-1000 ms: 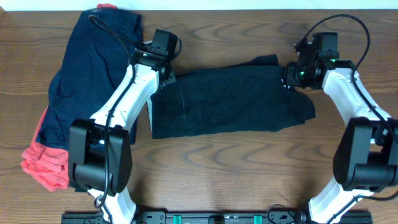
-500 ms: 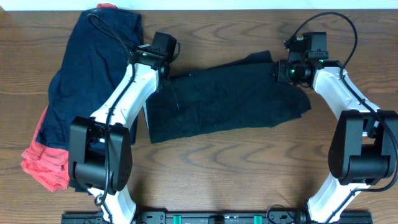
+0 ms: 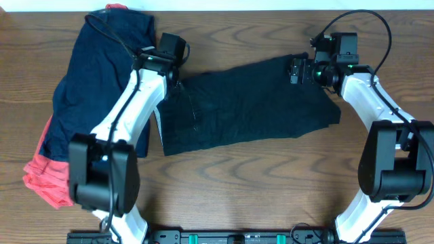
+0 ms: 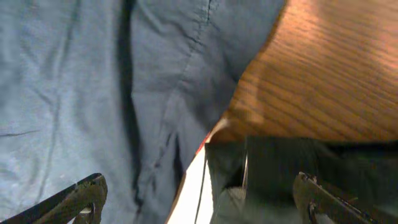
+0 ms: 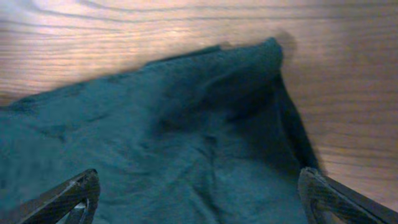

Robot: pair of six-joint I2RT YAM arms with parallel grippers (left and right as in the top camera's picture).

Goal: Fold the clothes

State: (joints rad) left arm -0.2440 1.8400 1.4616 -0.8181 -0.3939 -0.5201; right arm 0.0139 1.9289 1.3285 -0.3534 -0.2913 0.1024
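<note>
Next, my left gripper grabs the middle of the left edge [image 3: 180, 85] of the black garment beside the navy garment [image 3: 102, 81], to fold that end of the black garment across the rest.
A black garment [image 3: 244, 102] lies spread across the middle of the table, tilted up toward the right. My left gripper [image 3: 175, 76] hovers open over its upper left corner. In the left wrist view the left gripper [image 4: 202, 208] has wide jaws with black cloth [image 4: 280, 168] and blue cloth [image 4: 74, 93] below it. My right gripper [image 3: 296, 70] stands open over the garment's upper right corner. In the right wrist view the right gripper [image 5: 199, 205] spans the dark cloth [image 5: 186, 143], and nothing is pinched.
A navy garment [image 3: 95, 74] lies at the left on top of a red one [image 3: 47, 179]. Bare wood table [image 3: 271, 183] shows in front of the black garment, and the rail of the arm bases [image 3: 237, 237] runs along the near edge.
Both grippers have gone from shut to open and let go of the black garment's upper corners. The garment was dragged a little left and away, and now lies on the table.
</note>
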